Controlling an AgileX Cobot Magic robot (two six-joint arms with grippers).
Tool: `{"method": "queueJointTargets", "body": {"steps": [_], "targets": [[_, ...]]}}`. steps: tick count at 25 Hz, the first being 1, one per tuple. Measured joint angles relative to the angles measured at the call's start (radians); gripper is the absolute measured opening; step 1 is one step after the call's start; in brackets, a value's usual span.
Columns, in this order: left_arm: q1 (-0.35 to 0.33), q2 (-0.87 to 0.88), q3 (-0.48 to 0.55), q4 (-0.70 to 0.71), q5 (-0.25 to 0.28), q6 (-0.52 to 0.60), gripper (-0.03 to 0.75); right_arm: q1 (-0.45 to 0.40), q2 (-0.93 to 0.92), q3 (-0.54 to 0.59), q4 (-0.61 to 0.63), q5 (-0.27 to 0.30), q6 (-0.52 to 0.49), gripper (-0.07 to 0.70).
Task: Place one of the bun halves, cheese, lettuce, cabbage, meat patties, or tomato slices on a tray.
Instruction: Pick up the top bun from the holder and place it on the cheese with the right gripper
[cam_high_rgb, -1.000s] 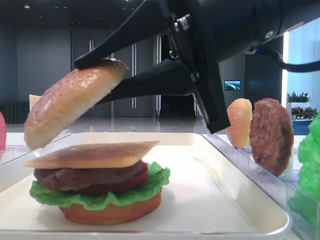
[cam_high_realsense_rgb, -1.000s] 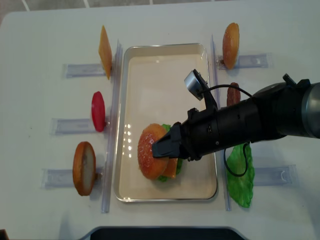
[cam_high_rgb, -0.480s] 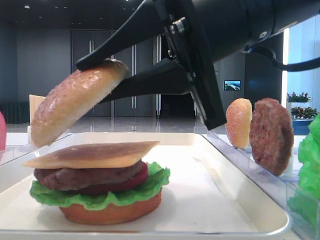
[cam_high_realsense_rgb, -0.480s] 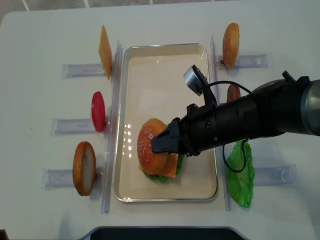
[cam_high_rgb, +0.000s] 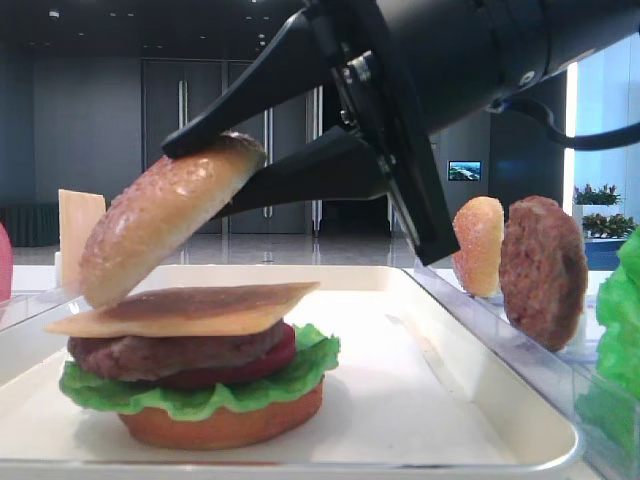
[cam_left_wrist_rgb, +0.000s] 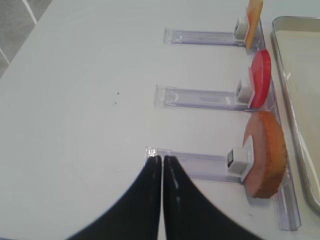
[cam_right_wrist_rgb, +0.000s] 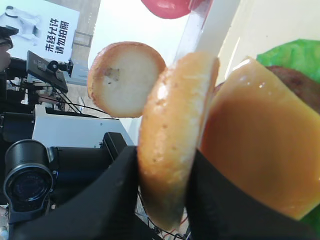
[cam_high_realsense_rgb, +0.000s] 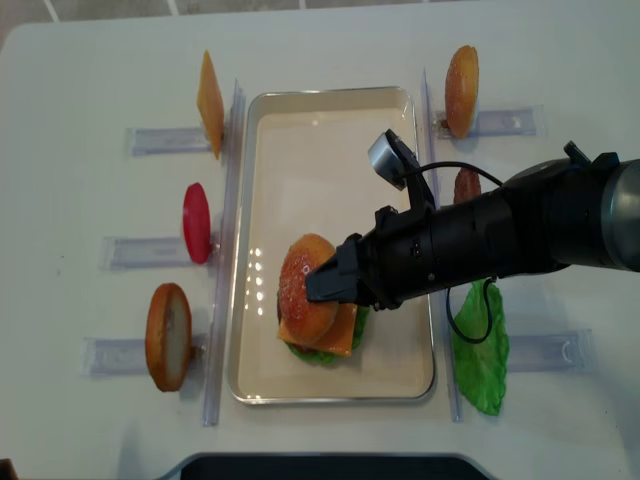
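The bun top's low edge stands over the cheese, so the bun top would lie there. The bun top is ready for my right gripper to open now.
My right gripper (cam_high_rgb: 215, 172) (cam_high_realsense_rgb: 318, 288) (cam_right_wrist_rgb: 162, 200) is shut on a seeded bun top (cam_high_rgb: 165, 225) (cam_high_realsense_rgb: 305, 285) (cam_right_wrist_rgb: 172, 130), held tilted with its low end to the left. The bun hangs over a stack in the cream tray (cam_high_rgb: 480, 400) (cam_high_realsense_rgb: 330, 150): bun base (cam_high_rgb: 220, 425), lettuce (cam_high_rgb: 200, 395), tomato slice (cam_high_rgb: 272, 358), meat patty (cam_high_rgb: 150, 355), cheese (cam_high_rgb: 190, 310) (cam_right_wrist_rgb: 260, 150) on top. The bun's low edge meets the cheese's left edge in the side view; I cannot tell whether they touch. My left gripper (cam_left_wrist_rgb: 162, 159) is shut and holds nothing, over the table left of the tray.
Clear racks flank the tray. On the left stand a cheese slice (cam_high_realsense_rgb: 210, 105), a tomato slice (cam_high_realsense_rgb: 197, 222) and a bun half (cam_high_realsense_rgb: 168, 336). On the right are a narrower bun (cam_high_realsense_rgb: 461, 77), a patty (cam_high_realsense_rgb: 466, 185) and a lettuce leaf (cam_high_realsense_rgb: 480, 345).
The right gripper has carried the bun top slightly to the right and down, over the stack. The left gripper has not moved.
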Motion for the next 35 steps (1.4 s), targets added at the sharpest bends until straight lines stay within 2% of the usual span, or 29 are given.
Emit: {"method": "queueJointTargets", "body": {"steps": [15,18,23,25,31,35], "targets": [[0.0,0.0,0.0,0.0,0.0,0.0,-0.001,0.0,0.0,0.0,0.0,-0.011,0.0,0.237],[0.0,0.0,0.0,0.0,0.0,0.0,-0.001,0.0,0.0,0.0,-0.003,-0.014,0.001,0.293],[0.0,0.0,0.0,0.0,0.0,0.0,-0.001,0.0,0.0,0.0,-0.047,-0.015,0.037,0.447],[0.0,0.0,0.0,0.0,0.0,0.0,-0.001,0.0,0.0,0.0,-0.077,-0.015,0.049,0.484],[0.0,0.0,0.0,0.0,0.0,0.0,-0.001,0.0,-0.001,0.0,-0.127,-0.028,0.075,0.508],[0.0,0.0,0.0,0.0,0.0,0.0,-0.001,0.0,-0.036,0.0,-0.183,-0.086,0.094,0.511]]}}
